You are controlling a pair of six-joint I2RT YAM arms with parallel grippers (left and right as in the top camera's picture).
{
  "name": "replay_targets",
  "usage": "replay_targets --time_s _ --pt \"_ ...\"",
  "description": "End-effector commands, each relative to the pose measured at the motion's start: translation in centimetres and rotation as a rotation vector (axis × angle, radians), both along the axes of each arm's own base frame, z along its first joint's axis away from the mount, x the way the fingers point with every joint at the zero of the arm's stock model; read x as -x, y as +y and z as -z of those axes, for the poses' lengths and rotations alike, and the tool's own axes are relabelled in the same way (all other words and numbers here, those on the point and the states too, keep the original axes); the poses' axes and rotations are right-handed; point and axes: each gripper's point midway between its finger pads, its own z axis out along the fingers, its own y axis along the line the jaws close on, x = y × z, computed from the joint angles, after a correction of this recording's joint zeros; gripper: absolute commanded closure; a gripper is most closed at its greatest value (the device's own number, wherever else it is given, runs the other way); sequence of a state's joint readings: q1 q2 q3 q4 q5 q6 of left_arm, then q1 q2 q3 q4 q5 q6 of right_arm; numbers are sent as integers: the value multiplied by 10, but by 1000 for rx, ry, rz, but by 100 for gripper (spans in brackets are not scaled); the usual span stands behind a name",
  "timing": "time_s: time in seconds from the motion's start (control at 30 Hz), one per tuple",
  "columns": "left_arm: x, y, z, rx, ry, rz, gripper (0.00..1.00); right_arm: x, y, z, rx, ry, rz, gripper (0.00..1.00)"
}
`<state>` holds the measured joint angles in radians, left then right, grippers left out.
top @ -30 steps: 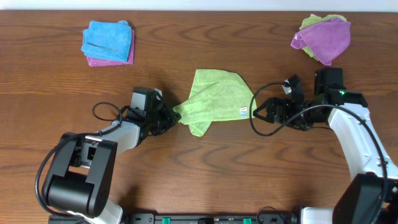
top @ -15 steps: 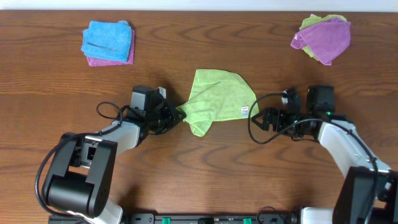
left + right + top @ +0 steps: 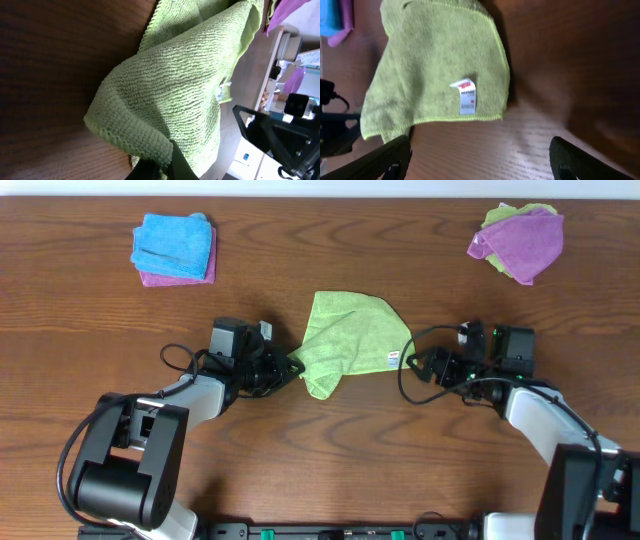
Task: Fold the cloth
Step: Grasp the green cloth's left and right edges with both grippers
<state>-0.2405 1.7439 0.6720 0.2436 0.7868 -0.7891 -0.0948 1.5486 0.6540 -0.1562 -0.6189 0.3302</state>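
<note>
The robot's right hand should next pick up the lime-green cloth's corner (image 3: 408, 366) (image 3: 499, 115) beside the white tag. Then both grippers can stretch that edge of the cloth between them and fold it.
The lime-green cloth (image 3: 348, 340) lies rumpled and partly folded over itself at the table's middle, its white tag (image 3: 393, 359) at the right edge. My left gripper (image 3: 293, 367) is shut on the cloth's left corner, which bunches between the fingers in the left wrist view (image 3: 165, 160). My right gripper (image 3: 416, 362) is open just right of the tag edge, apart from the cloth. The right wrist view shows the cloth (image 3: 430, 70) and tag (image 3: 465, 95) ahead of the spread fingers (image 3: 390, 157).
A bright blue cloth on a purple one (image 3: 174, 248) lies at the back left. A purple cloth over a green one (image 3: 520, 240) lies at the back right. Cables loop beside both wrists.
My right arm has swung down and lowered, bringing the open gripper level with the tag edge. My left gripper has shifted slightly right, pushing its held corner inward.
</note>
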Motion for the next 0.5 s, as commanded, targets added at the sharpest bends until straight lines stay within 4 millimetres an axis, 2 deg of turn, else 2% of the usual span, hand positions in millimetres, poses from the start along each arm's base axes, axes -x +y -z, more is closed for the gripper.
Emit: replay_targets --time_s 0.0,0.2,0.47 --pt "4 -1 2 12 16 11 94 2 6 12 -26 52 25 9" --pt "5 -2 2 18 18 15 94 -1 18 28 -47 85 21 9" --pt "2 -6 -6 53 2 20 94 -5 37 40 -42 94 9 18"
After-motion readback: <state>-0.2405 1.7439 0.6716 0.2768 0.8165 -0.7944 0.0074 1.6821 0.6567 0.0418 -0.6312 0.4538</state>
